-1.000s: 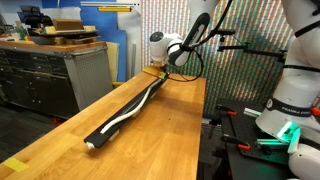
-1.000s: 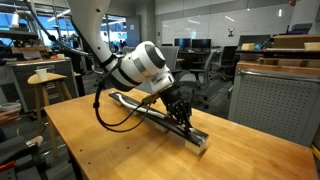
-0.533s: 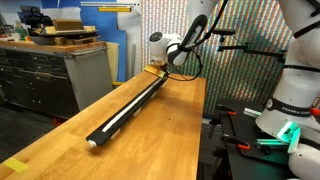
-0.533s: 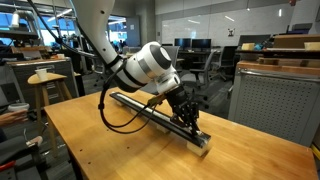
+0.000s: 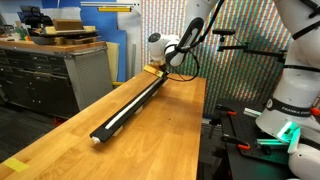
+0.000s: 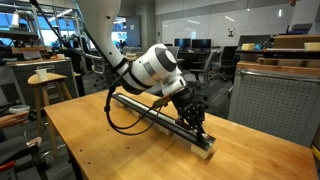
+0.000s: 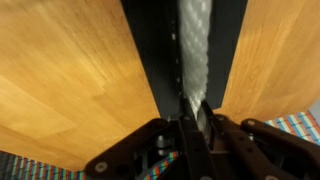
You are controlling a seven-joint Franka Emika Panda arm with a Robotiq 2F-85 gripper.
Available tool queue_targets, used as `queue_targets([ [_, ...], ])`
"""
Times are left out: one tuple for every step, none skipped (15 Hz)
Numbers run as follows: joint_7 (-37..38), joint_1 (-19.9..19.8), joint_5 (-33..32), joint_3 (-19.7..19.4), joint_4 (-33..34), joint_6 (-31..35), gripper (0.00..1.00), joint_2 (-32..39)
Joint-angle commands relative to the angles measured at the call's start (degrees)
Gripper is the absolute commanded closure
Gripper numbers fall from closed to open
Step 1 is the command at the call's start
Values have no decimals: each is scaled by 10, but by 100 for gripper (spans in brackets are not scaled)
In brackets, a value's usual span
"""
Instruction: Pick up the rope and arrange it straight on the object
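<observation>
My gripper is ready to open and let go of the rope. The end of the bar is close below my gripper, so the end of the rope would lie on the bar.
The long black bar (image 5: 140,98) lies lengthwise on the wooden table, seen in both exterior views. The white rope (image 5: 113,123) runs straight along its top, and its free end reaches the bar's near end. At the far end of the bar my gripper (image 5: 158,69) is low over the bar and shut on the rope. In an exterior view the gripper (image 6: 199,128) sits near that end of the bar (image 6: 150,113). The wrist view shows the rope (image 7: 194,45) running up the middle of the bar (image 7: 150,50), pinched in my gripper (image 7: 195,118).
Wooden tabletop (image 5: 160,140) extends on both sides of the bar. A grey drawer cabinet (image 5: 50,75) stands beyond the table's edge, and another white robot base (image 5: 290,110) stands on the opposite side. A stool (image 6: 45,80) and a grey cabinet (image 6: 270,100) surround the table.
A second ago the rope curved off the bar along its middle. My gripper has pulled toward the far end, and the rope now lies straight on the bar.
</observation>
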Motion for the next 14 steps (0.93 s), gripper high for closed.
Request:
queue_targets([
  [-30, -4, 22, -3, 33, -9, 97, 23],
  [-34, -3, 23, -3, 34, -10, 97, 22],
  [-39, -2, 25, -4, 33, -8, 64, 20],
  [-43, -2, 26, -5, 31, -6, 62, 17],
  [-48, -2, 28, -5, 29, -5, 56, 15],
  [-50, 0, 26, -8, 27, -4, 47, 12],
  [-50, 2, 24, -10, 25, -4, 41, 8],
  [-50, 3, 22, -11, 21, -2, 31, 3],
  [-51, 4, 21, -12, 19, 0, 25, -1],
  [-50, 6, 20, -13, 14, 2, 18, -7],
  [-52, 6, 20, -12, 11, 4, 9, -13],
  [-53, 11, 17, -11, 5, 4, 3, -22],
  [-57, 15, 16, -9, 1, 6, 0, -30],
  [-62, 21, 13, -6, -5, 7, 0, -42],
])
